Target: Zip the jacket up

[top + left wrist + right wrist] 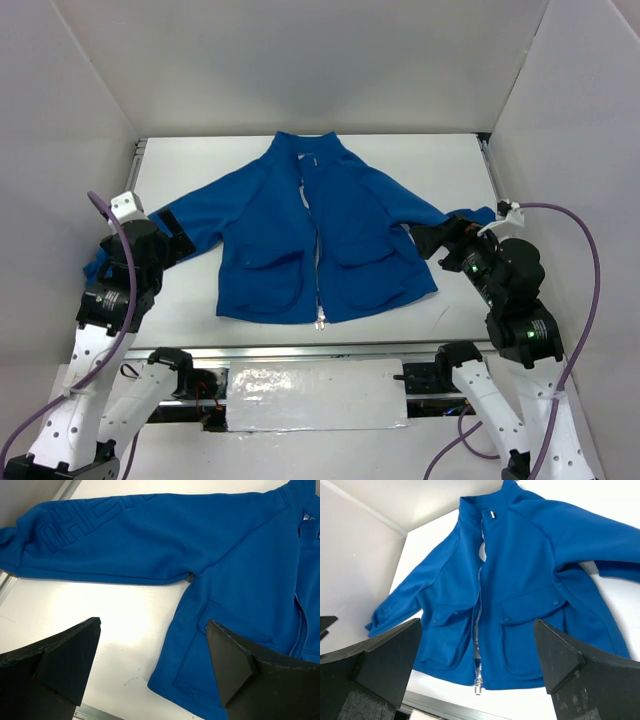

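My left gripper grips the jacket's open zipper edge (317, 311) near the jacket's bottom hem (317, 316) next, to offer it to my right gripper for zipping.
The royal-blue jacket (320, 235) lies flat, front up, in the middle of the white table, collar at the far side. Its zipper (318, 262) is open along most of its length, with the silver slider (320, 322) at the bottom hem. The slider also shows in the right wrist view (478, 686). My left gripper (178, 240) is open, raised beside the jacket's left sleeve (115, 540). My right gripper (432, 243) is open, raised over the right sleeve (455, 218), aimed at the jacket (520, 595).
White walls enclose the table on three sides. A metal rail (300, 352) runs along the near table edge, with a foil-covered plate (315, 395) below it. Bare table (115, 625) lies between the left sleeve and the hem.
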`<state>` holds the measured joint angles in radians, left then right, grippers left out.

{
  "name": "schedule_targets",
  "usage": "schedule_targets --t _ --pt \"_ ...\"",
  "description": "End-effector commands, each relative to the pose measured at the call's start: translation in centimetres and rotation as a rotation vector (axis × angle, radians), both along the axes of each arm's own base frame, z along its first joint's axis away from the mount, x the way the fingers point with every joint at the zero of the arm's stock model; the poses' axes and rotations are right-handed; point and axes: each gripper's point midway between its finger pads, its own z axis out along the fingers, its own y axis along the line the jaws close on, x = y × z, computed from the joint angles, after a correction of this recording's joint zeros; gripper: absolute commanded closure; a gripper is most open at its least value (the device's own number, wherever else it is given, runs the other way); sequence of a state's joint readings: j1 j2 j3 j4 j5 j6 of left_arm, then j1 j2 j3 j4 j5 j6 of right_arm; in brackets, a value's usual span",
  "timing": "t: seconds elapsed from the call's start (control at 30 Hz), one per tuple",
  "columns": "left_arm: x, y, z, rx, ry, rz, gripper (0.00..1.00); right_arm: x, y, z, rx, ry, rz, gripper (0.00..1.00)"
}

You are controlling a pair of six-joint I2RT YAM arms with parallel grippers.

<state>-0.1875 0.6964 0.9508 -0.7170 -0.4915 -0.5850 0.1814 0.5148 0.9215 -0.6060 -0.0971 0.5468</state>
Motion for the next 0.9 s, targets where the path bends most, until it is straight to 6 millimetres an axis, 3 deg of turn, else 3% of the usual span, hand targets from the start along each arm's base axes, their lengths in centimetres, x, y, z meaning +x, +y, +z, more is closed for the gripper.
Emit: schedule_targets --t 0.0,0.17,0.2,0.3,0.4,0.47,0.53,0.57,0.6,0.63,0.67,0.7,0.73,0.77,0.83,0.87 --pt "-0.1 0.3 1.0 -0.021 -0.044 0.031 0.01 -0.2 0.3 1.4 0.047 -0.051 0.000 0.00" --pt "-0.2 -0.7 1.7 -0.065 -0.090 -0.021 0.01 -1.7 0.7 3.7 0.215 -0.147 0.004 0.00" --pt "-0.2 -1.0 2.1 -0.071 -0.102 -0.040 0.01 -2.8 0.7 4.6 0.234 -0.197 0.019 0.00" --pt "-0.2 -2.9 3.4 -0.116 -0.149 -0.144 0.01 -3.6 1.5 5.4 0.237 -0.306 0.089 0.00" --pt "0.5 -5.6 4.7 -0.208 -0.186 -0.257 0.01 -3.1 1.7 4.4 0.190 -0.218 0.093 0.00" --pt "1.7 -7.6 3.7 -0.260 -0.120 -0.322 0.01 -1.9 2.0 2.8 0.163 -0.114 0.092 0.00" --pt "3.4 -10.6 1.5 -0.306 -0.022 -0.381 0.01 -1.1 2.3 1.6 0.151 -0.062 0.101 0.00" --pt "2.6 -14.6 0.6 -0.300 0.021 -0.483 0.01 -0.9 2.5 1.0 0.142 -0.044 0.109 0.00" --pt "3.4 -14.8 -0.1 -0.223 0.021 -0.409 0.01 -0.7 2.6 0.7 0.140 -0.031 0.116 0.00" --pt "3.7 -17.7 -2.0 -0.209 0.088 -0.413 0.01 -0.6 2.8 0.5 0.135 -0.022 0.125 0.00" --pt "2.2 -21.5 -3.2 -0.189 0.140 -0.505 0.01 -0.3 2.9 -0.3 0.125 0.008 0.129 0.00" --pt "2.1 -23.2 -4.6 -0.182 0.190 -0.528 0.01 -0.2 3.0 -0.7 0.119 0.019 0.133 0.00" --pt "2.0 -25.6 -7.8 -0.184 0.297 -0.552 0.03 -0.1 3.1 -0.9 0.115 0.030 0.139 0.00" --pt "1.6 -27.5 -9.1 -0.197 0.324 -0.587 0.09 0.0 3.3 -1.6 0.101 0.052 0.151 0.00" --pt "1.0 -29.7 -12.8 -0.214 0.394 -0.616 0.17 -0.2 3.5 -2.3 0.093 0.071 0.169 0.00" --pt "0.8 -30.1 -13.7 -0.221 0.411 -0.619 0.26 -0.3 3.6 -2.4 0.090 0.072 0.175 0.00"
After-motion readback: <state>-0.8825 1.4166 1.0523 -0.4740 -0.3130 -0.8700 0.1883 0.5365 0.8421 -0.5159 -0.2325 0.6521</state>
